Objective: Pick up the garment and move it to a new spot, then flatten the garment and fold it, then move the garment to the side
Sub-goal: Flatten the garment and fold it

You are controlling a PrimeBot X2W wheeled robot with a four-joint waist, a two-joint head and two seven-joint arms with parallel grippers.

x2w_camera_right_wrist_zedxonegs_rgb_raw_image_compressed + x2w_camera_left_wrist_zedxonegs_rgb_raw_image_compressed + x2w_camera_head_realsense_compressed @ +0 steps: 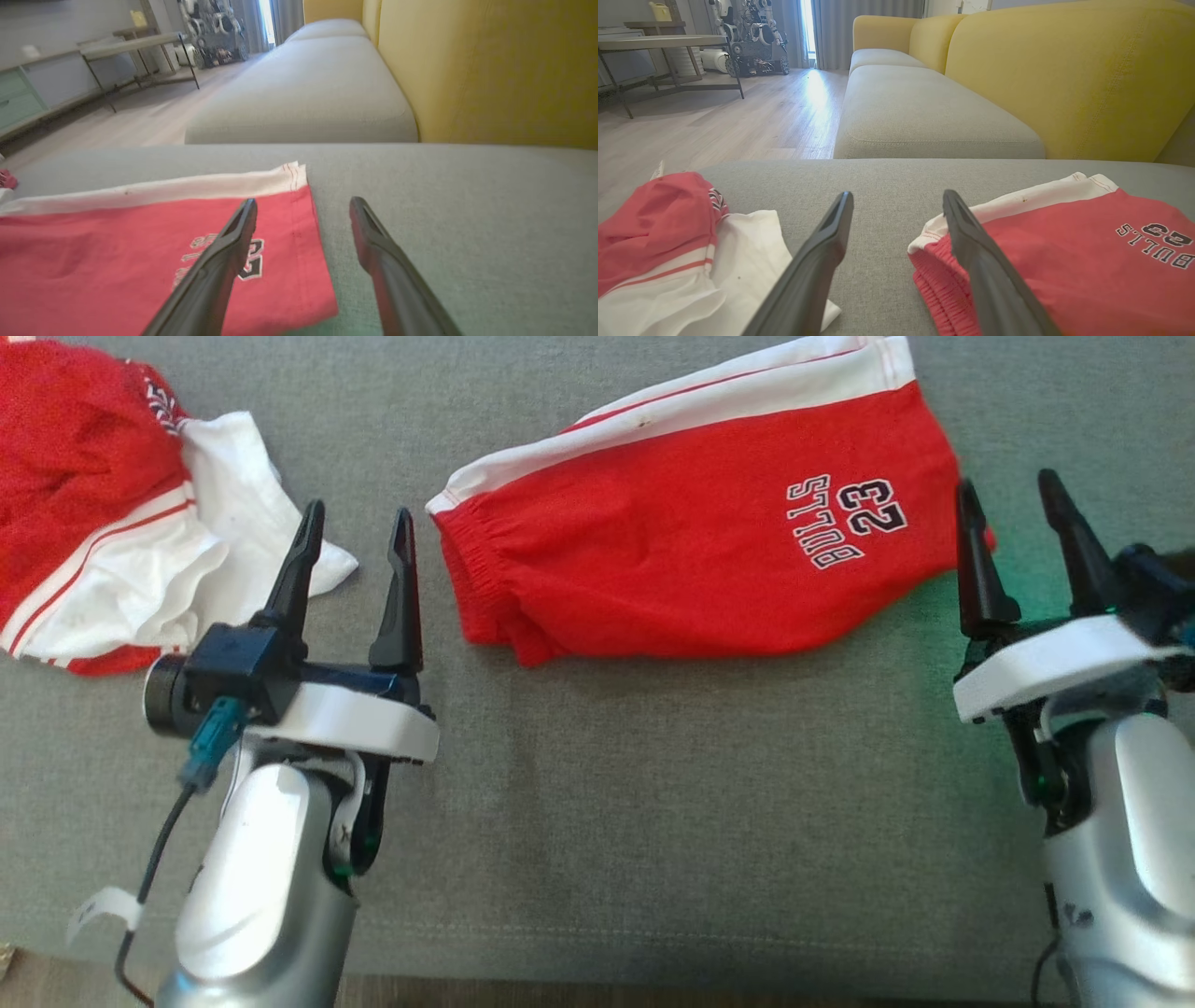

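Observation:
I will flatten and fold the garment (pixel 695 538), so next I will grip it by its leg hem (pixel 952 482) with my right gripper.
The garment (pixel 691 551), red shorts with a white side band and "BULLS 23" print, lies folded flat on the grey sofa cushion (pixel 653 784). My left gripper (pixel 359 513) stands open just left of its elastic waistband, with nothing between the fingers. In the left wrist view the left gripper (pixel 897 196) has its right finger over the edge of the waistband of the garment (pixel 1064 261). My right gripper (pixel 1005 483) is open at the leg-hem end. In the right wrist view the right gripper (pixel 303 201) straddles the hem of the garment (pixel 93 252).
A second, crumpled red and white garment (pixel 93 523) lies at the cushion's far left, also seen as the crumpled heap (pixel 668 247). A yellow backrest (pixel 1064 70) rises behind. Another grey cushion (pixel 924 112) lies beyond. A table (pixel 658 42) and a parked robot (pixel 752 37) stand on the wooden floor.

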